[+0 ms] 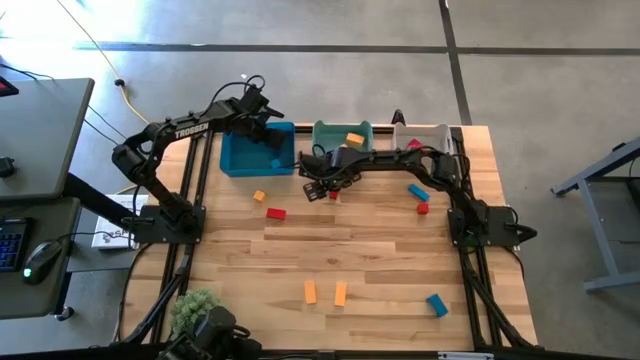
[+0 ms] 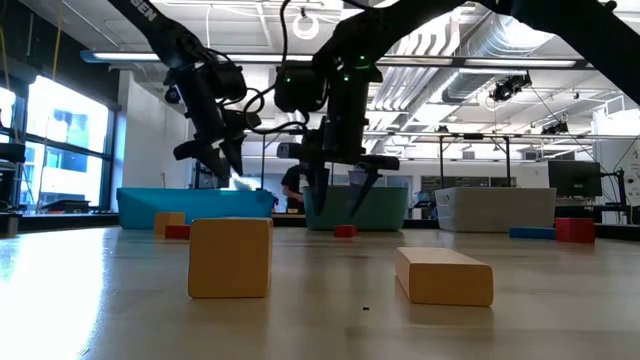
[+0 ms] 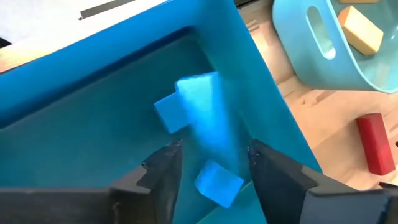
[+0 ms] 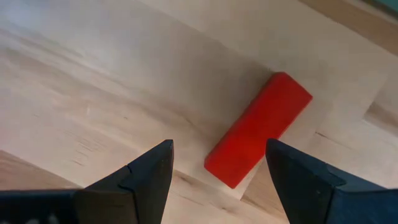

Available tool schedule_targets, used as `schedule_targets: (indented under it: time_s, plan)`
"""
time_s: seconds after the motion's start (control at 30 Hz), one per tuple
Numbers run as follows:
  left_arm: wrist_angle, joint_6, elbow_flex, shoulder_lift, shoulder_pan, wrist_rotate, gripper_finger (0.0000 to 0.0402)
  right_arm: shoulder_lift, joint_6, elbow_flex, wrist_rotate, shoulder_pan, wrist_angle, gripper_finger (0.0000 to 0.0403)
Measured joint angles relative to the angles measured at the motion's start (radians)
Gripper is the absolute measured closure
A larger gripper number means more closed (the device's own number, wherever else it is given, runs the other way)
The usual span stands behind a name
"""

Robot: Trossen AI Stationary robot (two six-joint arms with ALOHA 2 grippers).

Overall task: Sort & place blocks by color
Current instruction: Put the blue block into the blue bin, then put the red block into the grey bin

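My right gripper's fingers are above the near end of the red bar, so they would miss if they closed now. My right gripper needs to go lower first and then close on the bar.
My left gripper [image 1: 265, 128] hangs open over the blue bin [image 1: 240, 158]. In the left wrist view its fingers [image 3: 214, 152] stand apart above blue blocks [image 3: 217, 182] on the bin's floor. One pale, smeared blue block [image 3: 199, 102] shows below them; I cannot tell if it lies on the floor or is in the air. My right gripper [image 1: 328, 187] is open, low over a red bar [image 4: 258, 129] that lies flat on the table just in front of the teal bin [image 1: 330, 130]. Its fingers [image 4: 217, 149] stand on either side of the bar's end, apart from it.
The teal bin holds an orange block [image 1: 354, 139], and the white bin [image 1: 432, 132] holds a red piece [image 1: 414, 145]. Loose on the table are orange [image 1: 259, 196], red [image 1: 276, 213], blue [image 1: 417, 191] and red [image 1: 423, 208] blocks. Two orange bars [image 1: 325, 293] and a blue block [image 1: 437, 304] lie near the near edge.
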Motion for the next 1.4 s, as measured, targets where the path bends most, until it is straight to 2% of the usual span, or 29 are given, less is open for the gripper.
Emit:
schedule_targets:
  time_s: [0.23, 0.67, 1.1, 1.23, 1.4]
  plan:
    - [0.000, 0.001, 0.000, 0.000, 0.000, 0.001, 0.0200, 0.000, 0.067, 0.000, 0.012, 0.008, -0.081, 0.0160]
    - [0.000, 0.019, 0.000, -0.001, 0.000, 0.001, 0.0198, 0.000, 0.297, 0.000, 0.032, 0.011, -0.063, 0.0160]
    - [-0.001, 0.021, 0.000, -0.001, -0.001, 0.003, 0.0198, 0.047, 0.281, 0.000, 0.025, -0.013, -0.041, 0.0161]
    - [-0.005, 0.045, 0.000, -0.001, -0.002, 0.003, 0.0198, 0.072, 0.250, 0.003, -0.033, -0.024, -0.029, 0.0185]
    - [-0.008, 0.045, 0.000, -0.001, -0.006, 0.004, 0.0198, 0.080, 0.220, 0.005, -0.049, -0.023, -0.033, 0.0249]
